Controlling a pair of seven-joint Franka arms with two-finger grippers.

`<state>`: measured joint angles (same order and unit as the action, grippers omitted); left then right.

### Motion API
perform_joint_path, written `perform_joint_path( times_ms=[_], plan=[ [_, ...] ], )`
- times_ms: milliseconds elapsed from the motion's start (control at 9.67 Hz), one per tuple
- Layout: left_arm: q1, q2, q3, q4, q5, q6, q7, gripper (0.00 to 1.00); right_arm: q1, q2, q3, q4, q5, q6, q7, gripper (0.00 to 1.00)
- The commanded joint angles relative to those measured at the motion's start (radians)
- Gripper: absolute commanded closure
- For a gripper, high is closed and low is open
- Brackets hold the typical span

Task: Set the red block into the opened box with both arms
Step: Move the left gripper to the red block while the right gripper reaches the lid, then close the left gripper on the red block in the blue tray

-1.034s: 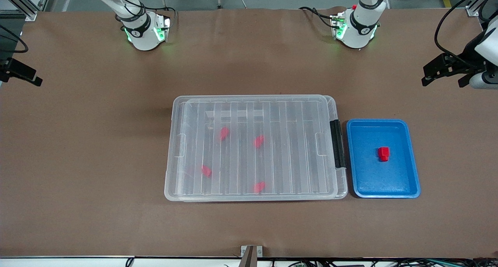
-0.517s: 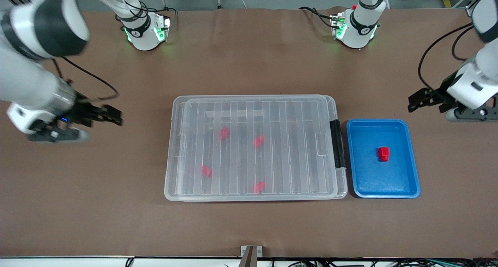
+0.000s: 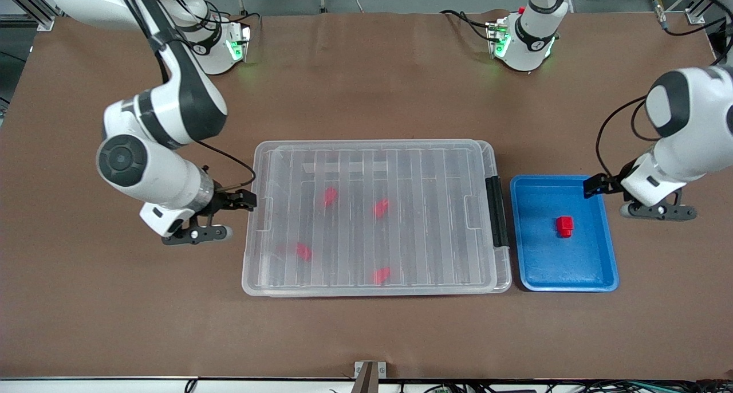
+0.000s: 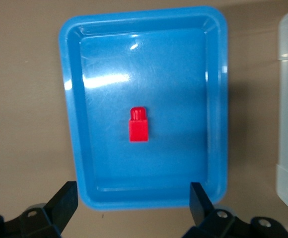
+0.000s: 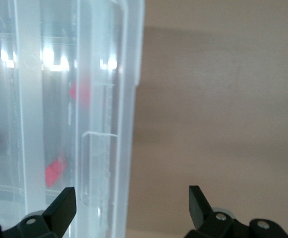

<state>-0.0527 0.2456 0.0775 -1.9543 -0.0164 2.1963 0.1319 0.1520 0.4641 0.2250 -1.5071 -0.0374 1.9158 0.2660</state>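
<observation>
The red block needs to go into the opened box, so next my left gripper needs to grab the block by its square body [image 3: 564, 231].
One red block [image 3: 564, 226] lies alone in the blue tray [image 3: 608, 250]; the left wrist view shows this red block [image 4: 138, 125] with its nub pointing away from the fingers. My left gripper [image 3: 594, 185] hangs open over the tray's edge toward the left arm's end, its fingers [image 4: 64, 200] spread less wide than the tray [image 4: 69, 99]. The clear box [image 3: 260, 267] has its ribbed lid lying on it. My right gripper [image 3: 245, 200] is open at the box's short end toward the right arm's end, over the box rim [image 5: 129, 99].
Several more red blocks [image 3: 330, 196] show through the lid inside the box. A black latch bar [image 3: 496, 211] runs along the box's short end next to the tray. Bare brown table surrounds both containers.
Both arms have swung in from the table's ends. The right gripper has come up to the box's short end, and the left gripper has reached the tray's edge. Neither box nor blocks moved.
</observation>
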Motion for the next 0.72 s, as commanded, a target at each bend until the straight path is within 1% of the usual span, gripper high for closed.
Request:
perform_joint_path(
  times_ms=[0,103,207,310,517,621],
  plan=[
    [-0.006,0.145,0.001,-0.003,-0.011,0.123,0.009,0.01,0.004,0.033,0.004,0.002,-0.050,0.038,0.035,0.00],
    [-0.003,0.155,0.001,-0.003,-0.040,0.129,0.012,0.01,0.003,0.053,0.004,0.002,-0.058,0.046,0.035,0.00],
    [-0.006,0.209,0.002,0.001,-0.053,0.169,0.012,0.01,-0.002,0.071,0.004,0.001,-0.067,0.071,0.033,0.00],
    [-0.006,0.260,0.001,0.000,-0.053,0.247,0.011,0.01,-0.002,0.082,0.004,0.001,-0.076,0.075,0.033,0.00],
    [-0.002,0.280,0.002,0.000,-0.053,0.266,0.009,0.01,-0.009,0.096,0.004,0.001,-0.108,0.092,0.035,0.00],
    [-0.006,0.308,0.002,0.011,-0.053,0.267,-0.012,0.02,-0.011,0.102,0.001,0.001,-0.120,0.098,0.033,0.00]
  ],
)
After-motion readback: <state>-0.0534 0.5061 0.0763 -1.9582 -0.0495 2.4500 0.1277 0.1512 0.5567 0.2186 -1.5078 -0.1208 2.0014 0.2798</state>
